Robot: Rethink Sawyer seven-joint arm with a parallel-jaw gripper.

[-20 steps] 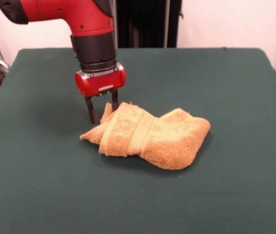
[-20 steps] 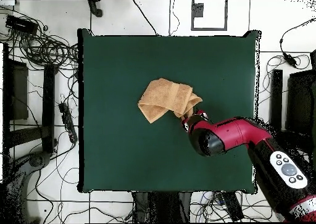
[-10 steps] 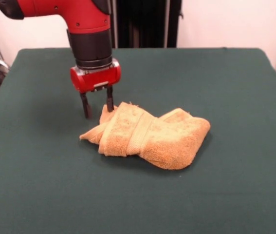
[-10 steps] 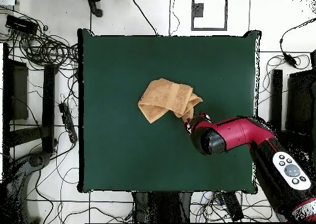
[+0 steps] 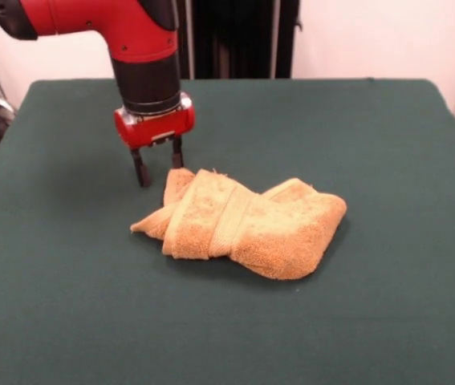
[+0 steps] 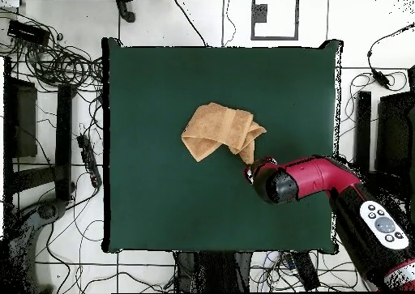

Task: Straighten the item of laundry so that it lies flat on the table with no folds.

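Observation:
My gripper should grab the towel [image 5: 247, 226] by its raised corner [image 5: 179, 178] next. Then it can shake out the folds and spread the towel flat.
The orange-tan towel [image 5: 247, 226] lies bunched and folded near the middle of the dark green table [image 5: 387, 160], with a woven band wrapped across its left part. It also shows in the overhead view [image 6: 219, 129]. My gripper [image 5: 158, 171] hangs just behind the towel's left corner, a little above the table, open and empty, its two dark fingers apart. In the overhead view the gripper [image 6: 252, 168] is mostly hidden under the red arm, just off the towel's lower right corner.
Wide bare green cloth surrounds the towel on all sides. Cables and stands [image 6: 57, 64] lie on the floor around the table [image 6: 146, 210]. The red arm [image 6: 324, 181] crosses the table's right edge in the overhead view.
The gripper has moved off the towel's corner and drawn back toward the robot, empty. The towel has not moved.

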